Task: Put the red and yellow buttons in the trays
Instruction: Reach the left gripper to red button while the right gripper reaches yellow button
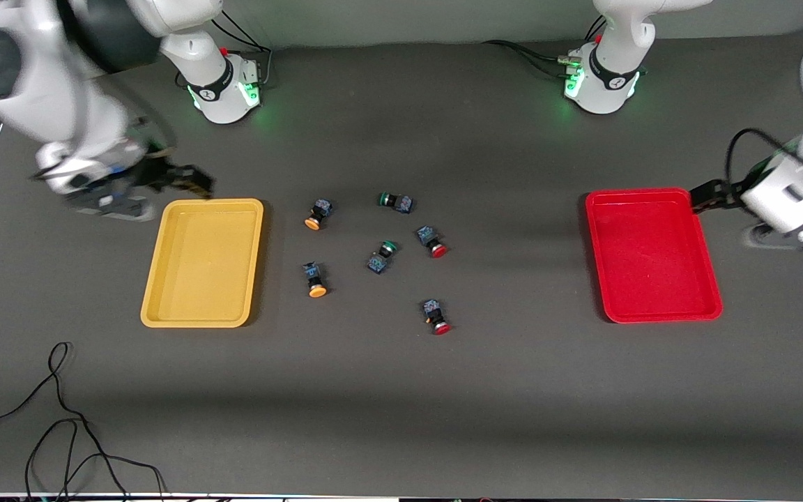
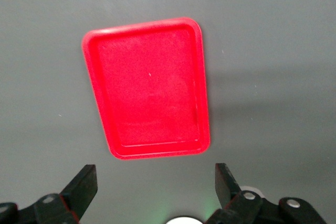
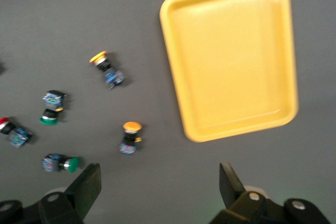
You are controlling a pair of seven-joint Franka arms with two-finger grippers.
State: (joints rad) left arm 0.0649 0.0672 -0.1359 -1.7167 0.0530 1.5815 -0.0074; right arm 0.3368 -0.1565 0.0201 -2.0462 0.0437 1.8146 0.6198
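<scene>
My right gripper grabs a yellow button by its black body below the cap next, to place it in the yellow tray.
Two yellow-capped buttons lie on the table beside the yellow tray. Two red-capped buttons lie nearer the table's middle. The red tray sits toward the left arm's end. Both trays hold nothing. My right gripper is open and empty, up over the yellow tray's rim that lies farthest from the front camera. The right wrist view shows the yellow tray, both yellow buttons and one red button. My left gripper is open and empty beside the red tray.
Two green-capped switches lie among the buttons; they also show in the right wrist view. Black cables lie near the table's front edge at the right arm's end.
</scene>
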